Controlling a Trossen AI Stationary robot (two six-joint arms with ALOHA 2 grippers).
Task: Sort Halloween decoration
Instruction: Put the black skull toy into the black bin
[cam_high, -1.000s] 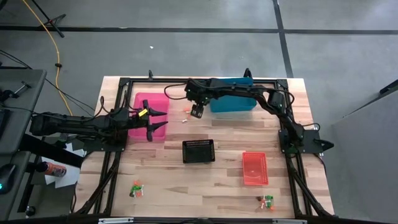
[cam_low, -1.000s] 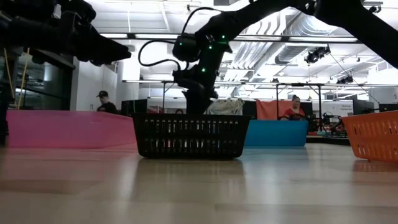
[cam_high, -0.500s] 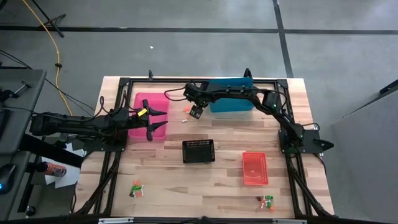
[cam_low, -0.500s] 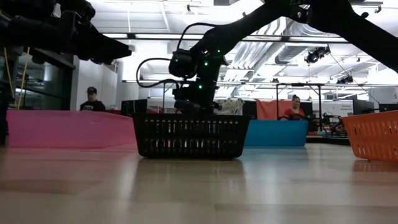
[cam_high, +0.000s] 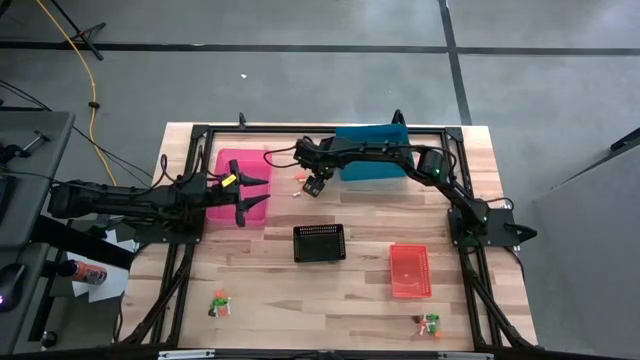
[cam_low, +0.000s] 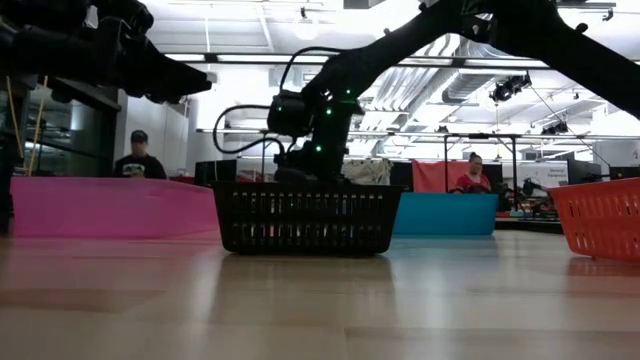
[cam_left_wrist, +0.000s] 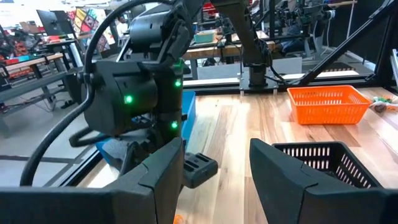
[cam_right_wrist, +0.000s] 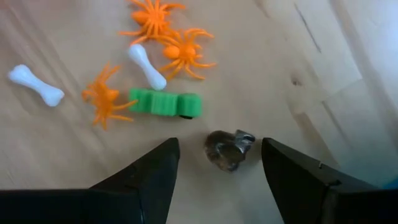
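The right gripper's fingers reach beside the grey-brown lump (cam_right_wrist: 227, 150), so the gripper needs to close. Closing now would hold the lump.
A small heap of trinkets (cam_high: 300, 186) lies on the table between the pink bin (cam_high: 232, 170) and the blue bin (cam_high: 372, 162). The right wrist view shows orange spiders (cam_right_wrist: 166, 32), white bones (cam_right_wrist: 147, 66), a green piece (cam_right_wrist: 165, 103) and a grey-brown lump (cam_right_wrist: 227, 150). My right gripper (cam_right_wrist: 219, 163) (cam_high: 314, 186) is open, low over this heap, with a finger on either side of the grey-brown lump and apart from it. In the low view the black basket hides its fingers. My left gripper (cam_high: 262, 193) (cam_left_wrist: 217, 158) waits open above the pink bin's right edge.
A black basket (cam_high: 319, 242) stands mid-table and a red basket (cam_high: 409, 270) to its right. Two more trinket heaps lie near the front edge, one on the left (cam_high: 221, 304) and one on the right (cam_high: 430, 324). Bare wood lies between them. People show in the room behind.
My right gripper has come down toward the trinket heap and drifted slightly toward the pink bin, staying open. In the low view its wrist sinks behind the black basket. The left arm and the trinkets have kept still.
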